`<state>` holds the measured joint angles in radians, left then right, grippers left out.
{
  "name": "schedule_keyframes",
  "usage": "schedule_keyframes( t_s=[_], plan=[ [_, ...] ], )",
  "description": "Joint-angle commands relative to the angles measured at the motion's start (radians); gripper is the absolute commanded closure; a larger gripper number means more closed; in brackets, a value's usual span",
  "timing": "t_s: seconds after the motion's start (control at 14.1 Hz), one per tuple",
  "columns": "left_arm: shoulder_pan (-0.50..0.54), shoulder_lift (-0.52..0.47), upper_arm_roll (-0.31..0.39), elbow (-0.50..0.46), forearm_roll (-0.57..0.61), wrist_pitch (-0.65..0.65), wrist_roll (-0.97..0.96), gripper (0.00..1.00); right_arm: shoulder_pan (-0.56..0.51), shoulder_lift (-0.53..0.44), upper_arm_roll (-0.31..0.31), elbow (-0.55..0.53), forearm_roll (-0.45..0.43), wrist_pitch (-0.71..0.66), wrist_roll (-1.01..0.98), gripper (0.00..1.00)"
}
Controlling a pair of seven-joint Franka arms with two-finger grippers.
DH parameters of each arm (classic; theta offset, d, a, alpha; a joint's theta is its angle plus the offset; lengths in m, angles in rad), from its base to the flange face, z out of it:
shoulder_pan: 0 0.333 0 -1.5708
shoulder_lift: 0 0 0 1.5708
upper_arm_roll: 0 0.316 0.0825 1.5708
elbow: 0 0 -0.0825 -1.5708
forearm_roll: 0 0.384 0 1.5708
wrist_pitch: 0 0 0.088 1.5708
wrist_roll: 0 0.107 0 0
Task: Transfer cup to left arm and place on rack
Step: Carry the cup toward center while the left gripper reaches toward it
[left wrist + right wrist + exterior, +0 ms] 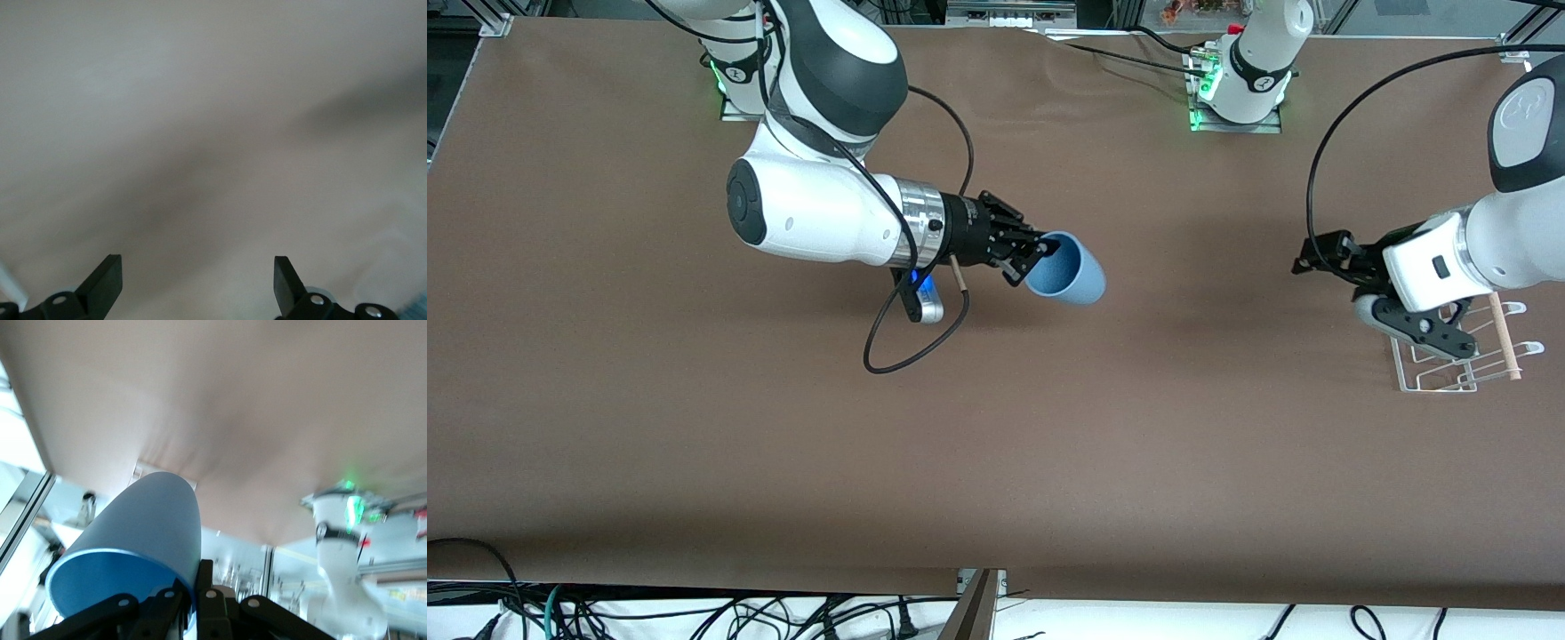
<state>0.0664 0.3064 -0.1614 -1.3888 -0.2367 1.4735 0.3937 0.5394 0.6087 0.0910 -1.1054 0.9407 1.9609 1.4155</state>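
Observation:
The robot's left gripper will take the light-blue cup over by grabbing its base [1090, 281]. Then the robot will put the cup on the white wire rack.
The light-blue cup [1069, 269] is held sideways in the air over the middle of the table, its base pointing toward the left arm's end. My right gripper [1039, 252] is shut on its rim, one finger inside and one outside; the cup [130, 543] takes up the lower left of the right wrist view, pinched at the gripper [198, 583]. My left gripper [1318, 259] is open and empty, in the air beside the white wire rack [1463, 356], which stands at the left arm's end with a wooden dowel [1504, 336] along one side. In the left wrist view the open gripper [198, 277] faces bare table.
A black cable [911, 342] loops down from the right arm's wrist above the table. The brown table mat [996, 444] is bare across its nearer half. The arm bases [1240, 89] stand along the edge farthest from the front camera.

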Motion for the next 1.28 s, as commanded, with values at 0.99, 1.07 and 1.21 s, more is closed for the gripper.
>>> schedule_keyframes(
  t_s=[0.99, 1.07, 1.21],
  plan=[
    [-0.043, -0.001, -0.11, -0.049, -0.414, 0.039, 0.741, 0.0, 0.037, 0.071, 0.092, 0.042, 0.194, 0.144, 0.002, 1.0],
    [-0.043, -0.001, -0.113, -0.05, -0.414, 0.072, 0.761, 0.0, 0.042, 0.071, 0.092, 0.042, 0.194, 0.144, 0.003, 1.0],
    [-0.045, 0.002, -0.131, -0.05, -0.418, 0.126, 0.771, 0.0, 0.042, 0.071, 0.092, 0.042, 0.196, 0.151, 0.003, 1.0]
  ],
)
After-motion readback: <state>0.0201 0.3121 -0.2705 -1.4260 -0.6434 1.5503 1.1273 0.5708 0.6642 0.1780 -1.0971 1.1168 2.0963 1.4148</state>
